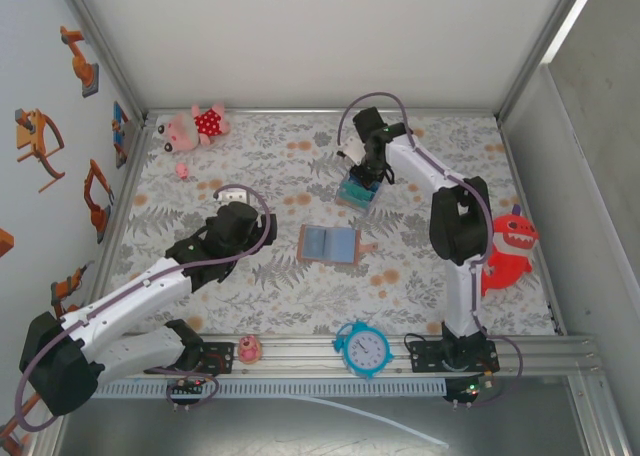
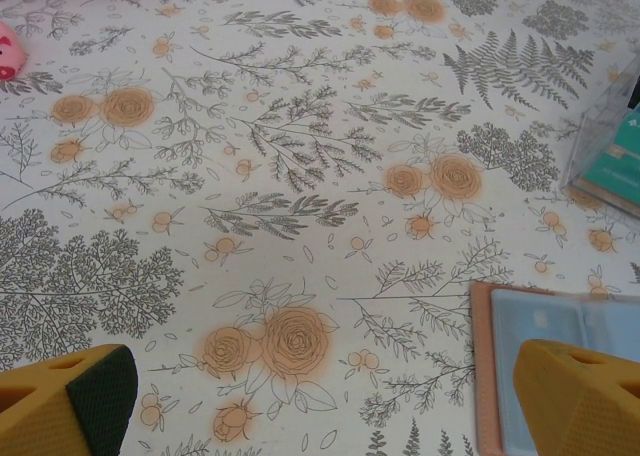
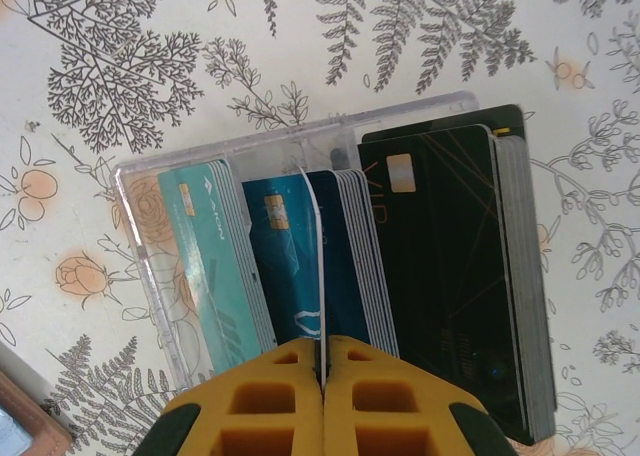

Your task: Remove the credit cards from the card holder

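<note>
The blue stack lies below the credit card, and the card would end in the clear box point(image 1: 358, 191), so it is time for my right gripper to open.
The tan card holder point(image 1: 328, 244) lies open and flat in the middle of the table, its blue-grey pockets facing up. In the left wrist view its left edge point(image 2: 490, 366) shows beside my right finger. My left gripper point(image 2: 325, 406) hangs open over bare cloth to the left of the holder, with nothing between its fingers. My right gripper point(image 3: 323, 361) is shut on a thin credit card point(image 3: 318, 266) seen edge-on. It holds the card over a clear box point(image 3: 135, 236), among upright stacks of teal, blue and black cards. From above, the right gripper point(image 1: 365, 176) stands at that box point(image 1: 358, 191).
A pink plush toy point(image 1: 195, 126) lies at the back left and a red monster toy point(image 1: 508, 248) at the right edge. A blue alarm clock point(image 1: 363, 349) and a small pink figure point(image 1: 248, 349) sit on the front rail. Metal frame walls bound the table.
</note>
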### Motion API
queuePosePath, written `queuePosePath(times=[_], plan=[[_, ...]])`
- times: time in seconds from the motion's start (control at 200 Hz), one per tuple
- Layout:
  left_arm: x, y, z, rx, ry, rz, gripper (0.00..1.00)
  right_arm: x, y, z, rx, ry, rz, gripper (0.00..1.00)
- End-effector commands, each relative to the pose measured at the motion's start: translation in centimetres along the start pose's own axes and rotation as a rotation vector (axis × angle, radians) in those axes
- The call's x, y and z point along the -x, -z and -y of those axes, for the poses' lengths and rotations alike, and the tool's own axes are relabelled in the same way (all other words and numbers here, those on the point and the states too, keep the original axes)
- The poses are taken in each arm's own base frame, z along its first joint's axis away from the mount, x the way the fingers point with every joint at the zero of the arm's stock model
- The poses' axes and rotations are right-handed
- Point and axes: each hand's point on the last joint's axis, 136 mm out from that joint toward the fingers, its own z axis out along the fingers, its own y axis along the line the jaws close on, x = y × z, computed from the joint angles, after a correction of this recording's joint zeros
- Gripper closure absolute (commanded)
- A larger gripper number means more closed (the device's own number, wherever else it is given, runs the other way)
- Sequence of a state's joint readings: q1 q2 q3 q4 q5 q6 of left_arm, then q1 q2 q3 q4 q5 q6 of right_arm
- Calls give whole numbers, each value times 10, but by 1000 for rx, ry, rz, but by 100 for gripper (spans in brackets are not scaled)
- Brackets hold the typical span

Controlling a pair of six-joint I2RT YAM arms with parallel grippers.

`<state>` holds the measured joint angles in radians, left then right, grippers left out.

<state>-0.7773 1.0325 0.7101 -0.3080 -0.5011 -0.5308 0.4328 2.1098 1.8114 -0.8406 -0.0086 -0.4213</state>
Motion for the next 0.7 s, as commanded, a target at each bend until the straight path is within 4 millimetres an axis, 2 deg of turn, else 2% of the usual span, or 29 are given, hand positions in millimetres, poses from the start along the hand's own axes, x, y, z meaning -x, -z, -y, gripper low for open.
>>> queuePosePath(times=[0.0, 0.29, 0.436, 0.696], plan=[[1, -1, -3, 17, 11, 1, 3, -5, -4, 2, 0, 15, -31, 100], [4, -2, 0, 12, 6, -1, 3, -4, -2, 3, -6, 17, -34, 100], [4, -2, 1, 7, 5, -1, 3, -3, 0, 9, -31, 14, -36, 90], [6, -1, 2, 2, 3, 2, 3, 0, 8, 15, -60, 7, -23, 83]])
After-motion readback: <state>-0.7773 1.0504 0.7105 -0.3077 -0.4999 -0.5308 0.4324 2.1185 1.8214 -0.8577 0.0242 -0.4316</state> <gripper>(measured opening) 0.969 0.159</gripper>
